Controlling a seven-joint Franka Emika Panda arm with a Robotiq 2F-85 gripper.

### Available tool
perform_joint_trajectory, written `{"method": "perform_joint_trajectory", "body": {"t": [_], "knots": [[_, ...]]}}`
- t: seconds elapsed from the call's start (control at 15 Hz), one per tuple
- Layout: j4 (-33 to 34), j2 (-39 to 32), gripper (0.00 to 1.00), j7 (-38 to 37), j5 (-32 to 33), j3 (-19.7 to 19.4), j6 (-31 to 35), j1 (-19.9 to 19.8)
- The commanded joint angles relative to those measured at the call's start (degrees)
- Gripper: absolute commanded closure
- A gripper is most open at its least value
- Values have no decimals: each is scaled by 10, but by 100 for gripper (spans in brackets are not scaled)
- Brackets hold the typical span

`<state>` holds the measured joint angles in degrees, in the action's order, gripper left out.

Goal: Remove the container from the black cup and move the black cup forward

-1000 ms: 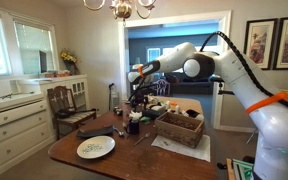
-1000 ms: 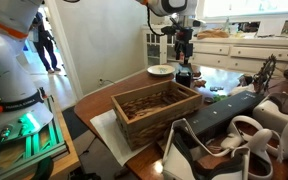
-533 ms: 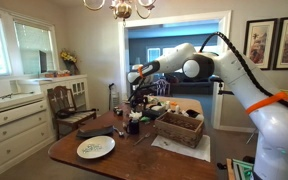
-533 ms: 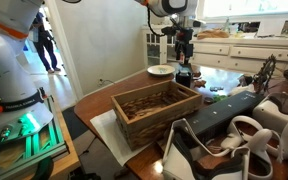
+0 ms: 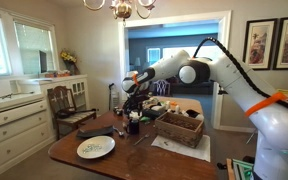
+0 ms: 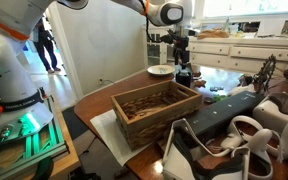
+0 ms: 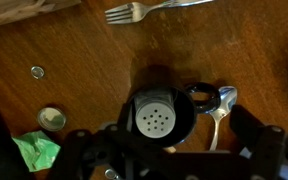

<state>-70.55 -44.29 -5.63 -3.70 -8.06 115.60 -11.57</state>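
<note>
My fingers are above the perforated top of the shaker-top container, so it is too early to close and closing now would miss the container. My gripper lowers first, then closes on the container.
The black cup (image 7: 156, 112) stands on the wooden table with a white shaker-top container (image 7: 154, 119) inside it. The cup also shows in both exterior views (image 5: 134, 126) (image 6: 183, 76). My gripper (image 7: 169, 152) is open and hangs straight above the cup, its dark fingers apart on either side and touching nothing. In both exterior views the gripper (image 5: 133, 103) (image 6: 182, 56) points down a short way over the cup.
A spoon (image 7: 219, 108) lies right beside the cup and a fork (image 7: 142, 12) farther off. A green scrap (image 7: 34, 152) and a small round cap (image 7: 51, 118) lie nearby. A white plate (image 5: 96, 147) and a brown wicker basket (image 5: 179, 128) (image 6: 154, 105) share the table (image 5: 134, 160).
The arm has swung and its wrist has shifted a little, with the gripper still over the cup and slightly lower. The cup and the container have not moved.
</note>
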Motion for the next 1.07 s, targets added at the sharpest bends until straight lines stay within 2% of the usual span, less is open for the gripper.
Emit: {"method": "perform_joint_trajectory", "body": {"t": [0.0, 0.47, 0.53, 0.67, 1.0], "knots": [[38, -37, 0, -47, 20, -12, 14, 11], [33, -41, 2, -85, 22, -18, 36, 7], [32, -42, 19, -87, 22, -19, 36, 6], [33, -45, 31, -88, 20, -18, 35, 3], [36, -51, 71, -87, 20, -17, 35, 0]]}}
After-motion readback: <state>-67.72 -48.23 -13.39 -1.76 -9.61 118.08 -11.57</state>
